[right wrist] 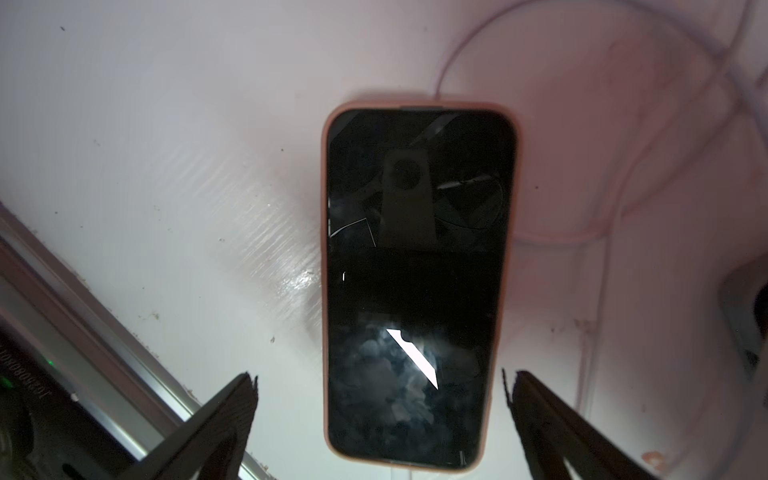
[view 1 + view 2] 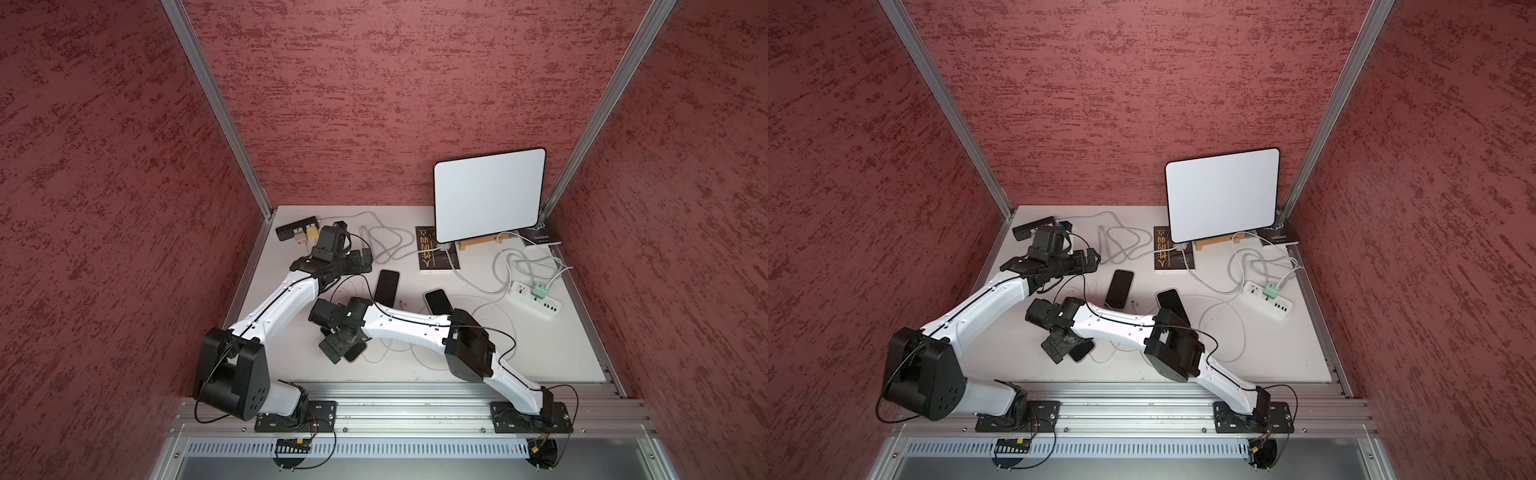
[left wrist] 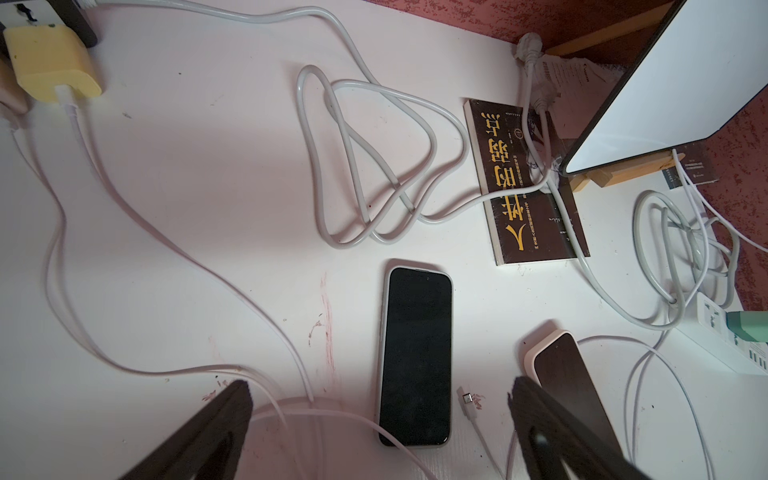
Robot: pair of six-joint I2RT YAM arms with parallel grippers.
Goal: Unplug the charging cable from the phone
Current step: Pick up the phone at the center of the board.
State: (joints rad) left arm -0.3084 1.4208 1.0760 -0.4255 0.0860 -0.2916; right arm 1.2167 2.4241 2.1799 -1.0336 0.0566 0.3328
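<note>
My right gripper's fingers are above the whole phone [image 1: 412,340], so it is too early to close on the phone, and the gripper lowers first.
A phone [image 1: 415,286] in a salmon case lies screen up on the white table. My right gripper [image 1: 379,376] hangs open over its near end, one finger on each side, touching nothing. A white charging cable [image 1: 401,474] shows as a stub at that near end; whether it is plugged in I cannot tell. In both top views this phone [image 2: 358,352] [image 2: 1084,351] peeks out under the right gripper [image 2: 334,349]. My left gripper [image 3: 376,395] [image 2: 365,257] is open above a grey-edged phone [image 3: 415,357], beside which lies a loose connector [image 3: 467,399].
A third phone in a pink case [image 3: 569,374] lies to the right. At the back stand a whiteboard on a wooden stand [image 2: 488,195], a dark book [image 2: 436,249] and a black power strip [image 2: 297,227]. A white power strip [image 2: 536,301] and looped cables [image 3: 374,166] cover the table.
</note>
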